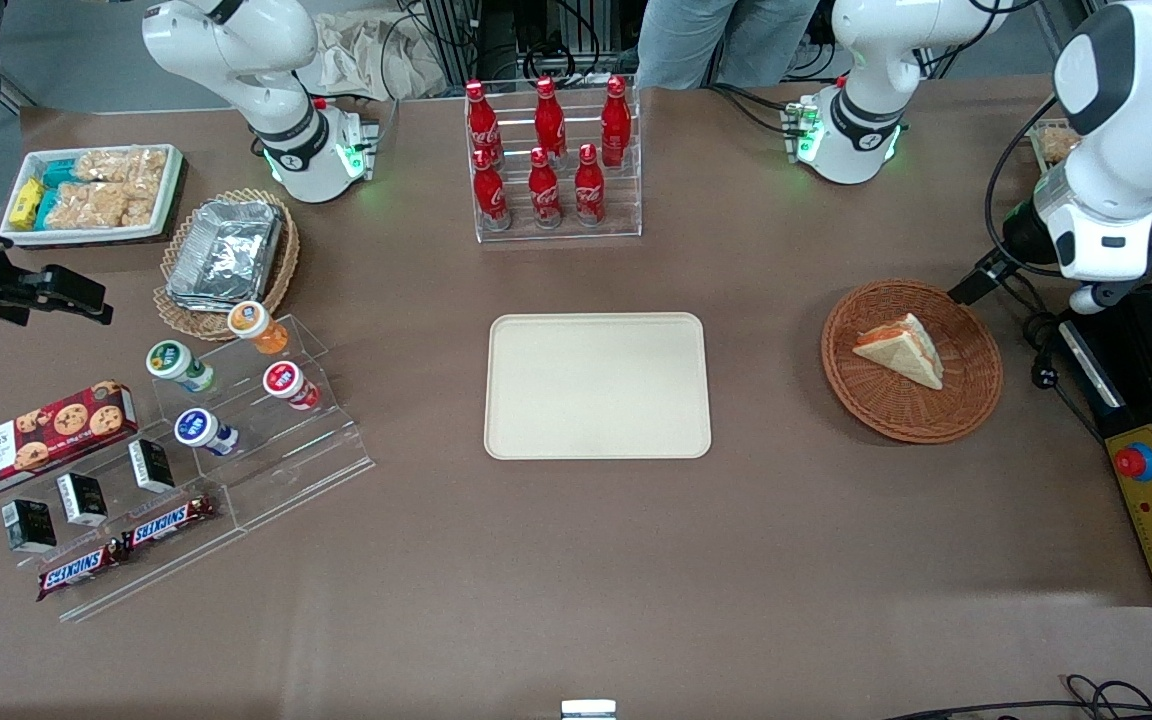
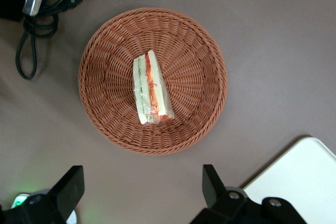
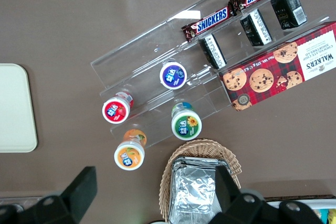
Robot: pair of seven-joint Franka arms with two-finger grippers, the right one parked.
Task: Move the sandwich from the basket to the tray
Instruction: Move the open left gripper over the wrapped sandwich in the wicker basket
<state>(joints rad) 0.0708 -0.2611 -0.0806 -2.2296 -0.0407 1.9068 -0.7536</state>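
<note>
The left gripper picks up the sandwich by its end with the bunched clear film (image 1: 867, 348) next, to set the sandwich on the cream tray (image 1: 597, 386).
The sandwich (image 1: 904, 349) (image 2: 150, 88), a white-bread wedge with orange-red and green filling, lies in the round reddish-brown wicker basket (image 1: 966, 400) (image 2: 199, 72). The cream tray (image 1: 597, 386) (image 2: 299, 174) lies flat at mid-table with nothing on it, beside the basket toward the parked arm's end. My left gripper (image 1: 1028, 292) (image 2: 142, 187) hangs open well above the table, just off the basket's rim on the working arm's side. Its two black fingers (image 2: 212, 184) stand wide apart over bare table with nothing between them.
A clear rack of red cola bottles (image 1: 548, 150) stands farther from the front camera than the tray. A black control box with a red button (image 1: 1151, 500) and cables (image 2: 31, 40) lie beside the basket. Snacks, yogurt cups (image 1: 281, 382) and a foil-container basket (image 1: 226, 255) fill the parked arm's end.
</note>
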